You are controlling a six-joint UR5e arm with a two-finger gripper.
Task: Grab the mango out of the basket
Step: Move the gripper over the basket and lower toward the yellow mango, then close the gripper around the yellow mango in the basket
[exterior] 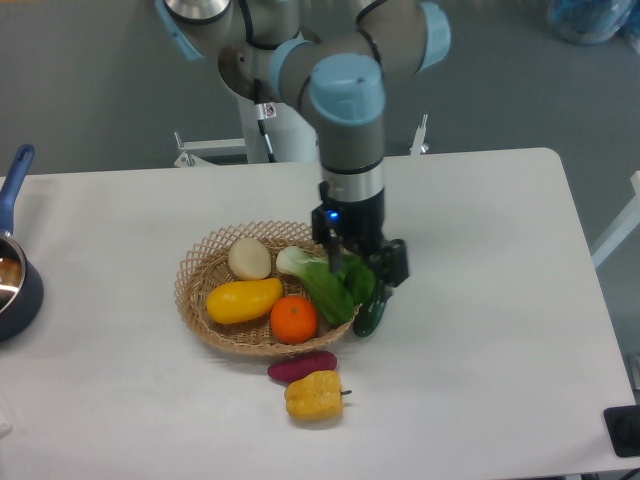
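I will next grab the mango by its plump middle to take it out of the basket.
The mango, a smooth yellow oval, lies in the left half of the wicker basket, beside an orange and a pale round vegetable. My gripper hangs open over the basket's right rim, above the green leafy vegetable and the cucumber. Nothing is between its fingers. It is well to the right of the mango.
A purple sweet potato and a lumpy yellow bell pepper lie on the table just in front of the basket. A dark pot with a blue handle sits at the left edge. The arm's base stands behind the table.
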